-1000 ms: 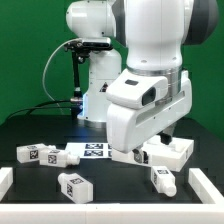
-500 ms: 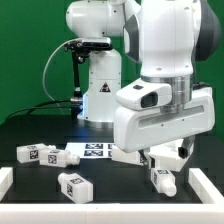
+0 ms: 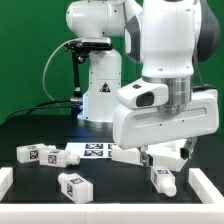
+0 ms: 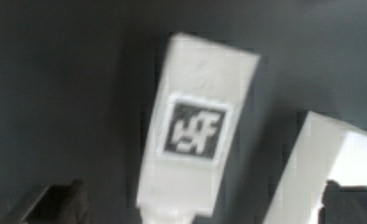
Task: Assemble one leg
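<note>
I need to lower my gripper before it closes on the tagged leg (image 4: 194, 130). Its fingers stop above the leg, so they would miss the leg if they closed now.
My gripper (image 3: 165, 156) hangs low over the table at the exterior view's right, jaws open. In the wrist view a leg (image 4: 198, 130), a white post with a black-and-white tag on its side, lies on the dark table between my two dark fingertips (image 4: 55, 205); the gripper (image 4: 201, 208) does not touch it. A second white part (image 4: 331, 160) lies close beside this leg. In the exterior view this leg is in plain sight just below the hand; a white part (image 3: 168, 156) shows under the hand. Other legs lie at the left (image 3: 37, 153) and front middle.
The marker board (image 3: 92, 152) lies flat in the middle of the table. Another white piece (image 3: 125, 155) lies just left of the hand. White corner pieces stand at the front left (image 3: 5, 180) and front right (image 3: 207, 185). The robot base (image 3: 100, 95) stands behind.
The hand has swung toward the exterior view's right and now stands squarely over the white parts there; in the last half second it only settled slightly. The loose legs have not moved.
</note>
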Motion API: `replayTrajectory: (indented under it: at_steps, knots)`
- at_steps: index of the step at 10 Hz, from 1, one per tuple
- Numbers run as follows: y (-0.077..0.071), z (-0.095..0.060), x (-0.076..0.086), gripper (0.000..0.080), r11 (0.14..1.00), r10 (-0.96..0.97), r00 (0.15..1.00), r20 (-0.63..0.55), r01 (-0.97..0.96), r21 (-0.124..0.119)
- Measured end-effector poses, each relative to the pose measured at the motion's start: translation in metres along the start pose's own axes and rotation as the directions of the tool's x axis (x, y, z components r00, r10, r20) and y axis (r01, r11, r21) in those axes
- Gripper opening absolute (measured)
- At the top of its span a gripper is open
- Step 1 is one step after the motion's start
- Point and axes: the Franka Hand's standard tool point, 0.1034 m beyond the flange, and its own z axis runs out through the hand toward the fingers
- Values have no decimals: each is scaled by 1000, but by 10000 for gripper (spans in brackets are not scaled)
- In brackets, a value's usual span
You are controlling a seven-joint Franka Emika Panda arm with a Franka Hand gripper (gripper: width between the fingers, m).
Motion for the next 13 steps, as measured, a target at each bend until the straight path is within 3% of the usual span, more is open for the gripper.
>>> replayTrajectory:
  at_steps: [5, 7, 9, 10, 11, 13]
  knots:
    - [3, 4, -1, 650, 1000, 31, 1000, 2, -31, 6]
    - [14, 22, -8, 650, 998, 67, 998, 14, -67, 6]
    - [15, 34, -7, 650, 998, 69, 998, -15, -69, 1]
    - [15, 34, -7, 564, 998, 67, 998, -12, -67, 1]
    - [15, 34, -7, 564, 998, 68, 998, -12, -68, 1]
    - [15, 34, -6, 282, 998, 67, 998, -13, -67, 1]
